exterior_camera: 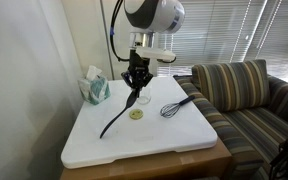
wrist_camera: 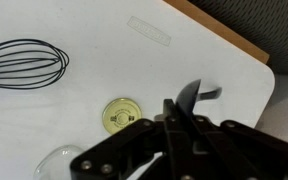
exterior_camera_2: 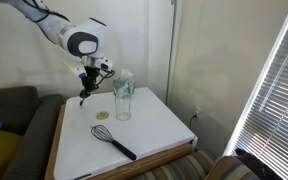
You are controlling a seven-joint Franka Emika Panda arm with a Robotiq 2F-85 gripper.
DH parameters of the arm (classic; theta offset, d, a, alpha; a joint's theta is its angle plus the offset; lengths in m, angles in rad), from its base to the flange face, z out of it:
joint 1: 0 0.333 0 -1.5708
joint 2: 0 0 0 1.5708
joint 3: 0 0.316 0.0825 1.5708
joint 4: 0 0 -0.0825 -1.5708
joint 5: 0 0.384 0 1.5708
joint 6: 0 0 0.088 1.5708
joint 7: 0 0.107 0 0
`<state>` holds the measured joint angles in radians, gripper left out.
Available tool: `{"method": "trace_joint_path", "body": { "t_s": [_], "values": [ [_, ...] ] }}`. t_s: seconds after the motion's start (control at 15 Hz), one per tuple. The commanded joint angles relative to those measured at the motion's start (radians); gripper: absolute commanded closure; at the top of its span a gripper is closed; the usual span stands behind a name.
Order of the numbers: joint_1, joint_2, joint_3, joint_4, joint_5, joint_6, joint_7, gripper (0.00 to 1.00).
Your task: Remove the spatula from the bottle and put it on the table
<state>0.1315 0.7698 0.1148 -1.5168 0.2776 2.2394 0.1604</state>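
My gripper opens now, since the spatula is outside the bottle with open table below and would end on the white table.
My gripper [exterior_camera: 135, 78] is shut on the black spatula [exterior_camera: 115, 118], which hangs slanted from the jaws with its lower end down by the white table [exterior_camera: 174, 140]. In the wrist view the spatula [wrist_camera: 191, 100] is clamped between the fingers [wrist_camera: 179, 125]. The clear glass bottle [exterior_camera: 142, 98] stands upright just beside the gripper, and the spatula is outside it. In an exterior view the bottle [exterior_camera_2: 122, 100] stands apart from the gripper [exterior_camera_2: 87, 86] and the table [exterior_camera_2: 154, 125] shows. Its rim shows at the wrist view's lower edge [wrist_camera: 59, 163].
A gold lid [exterior_camera: 136, 114] lies on the table by the bottle and also shows in the wrist view [wrist_camera: 121, 115]. A black wire whisk [exterior_camera: 174, 107] lies further along. A teal-and-white tissue box [exterior_camera: 96, 88] stands at the back. A striped sofa [exterior_camera: 246, 90] borders the table.
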Motion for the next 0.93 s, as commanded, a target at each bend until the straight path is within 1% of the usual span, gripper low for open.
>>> {"method": "trace_joint_path", "body": {
  "t_s": [0.0,0.47,0.53,0.6,0.67,0.73,0.87],
  "values": [
    [-0.042,0.009,0.035,-0.017,0.043,0.013,-0.055,0.98],
    [-0.041,0.002,0.03,-0.035,0.039,0.018,-0.066,0.98],
    [-0.041,0.002,0.03,-0.035,0.039,0.016,-0.068,0.93],
    [-0.042,0.002,0.031,-0.036,0.039,0.016,-0.073,0.75],
    [-0.042,0.002,0.032,-0.036,0.039,0.015,-0.074,0.7],
    [-0.044,0.003,0.033,-0.038,0.04,0.016,-0.077,0.62],
    [-0.045,0.002,0.034,-0.043,0.042,0.016,-0.083,0.62]
  ]
}}
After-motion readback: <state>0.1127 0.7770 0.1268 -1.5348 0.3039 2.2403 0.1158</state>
